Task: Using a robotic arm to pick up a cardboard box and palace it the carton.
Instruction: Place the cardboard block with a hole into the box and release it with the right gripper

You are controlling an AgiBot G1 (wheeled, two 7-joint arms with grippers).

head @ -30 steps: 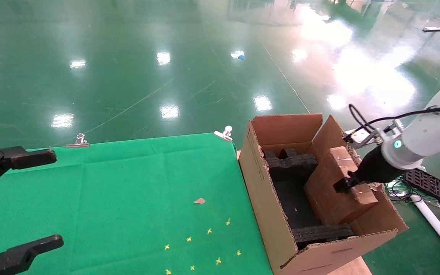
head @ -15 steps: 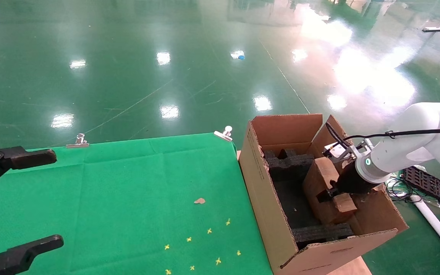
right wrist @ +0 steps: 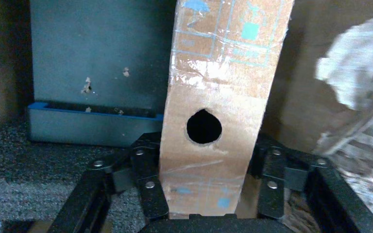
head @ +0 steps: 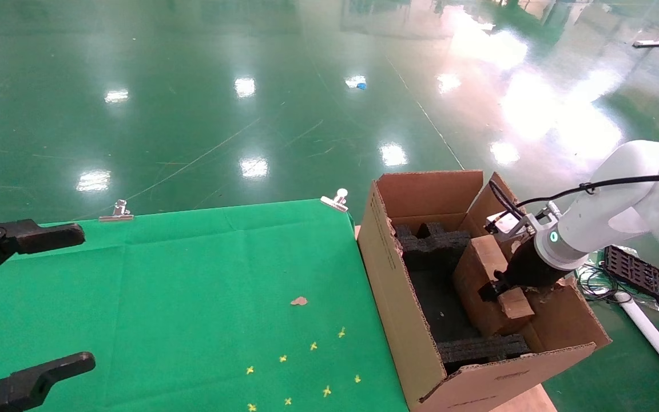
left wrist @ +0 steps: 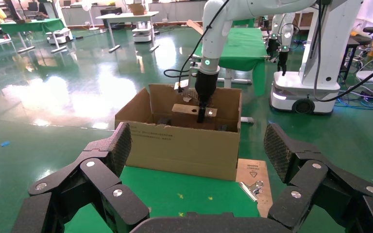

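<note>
The cardboard box has its lower edge inside the carton, beside the black foam, so my right gripper releases the box next.
The large corrugated carton (head: 392,286) stands at the right end of the green table, with black foam blocks (head: 433,245) inside. My right gripper (head: 492,290), on the white arm (head: 610,220), reaches into the carton and is shut on the small taped cardboard box (head: 478,269), which stands tilted low inside it. In the right wrist view the box (right wrist: 223,73), with a round hole, sits between my right gripper's (right wrist: 206,153) fingers. My left gripper (head: 83,294) is open and empty at the table's left. From it, the carton (left wrist: 184,145) and box (left wrist: 187,110) show far off.
The green cloth table (head: 192,274) carries yellow marks (head: 312,346) and a small brown scrap (head: 299,300). Metal clips (head: 336,200) (head: 116,212) hold its far edge. A black tray (head: 644,277) and white pipe (head: 650,337) lie on the floor right of the carton.
My right gripper has lowered the cardboard box down and leftward into the carton. In the last half second it barely moved. The left gripper has not moved.
</note>
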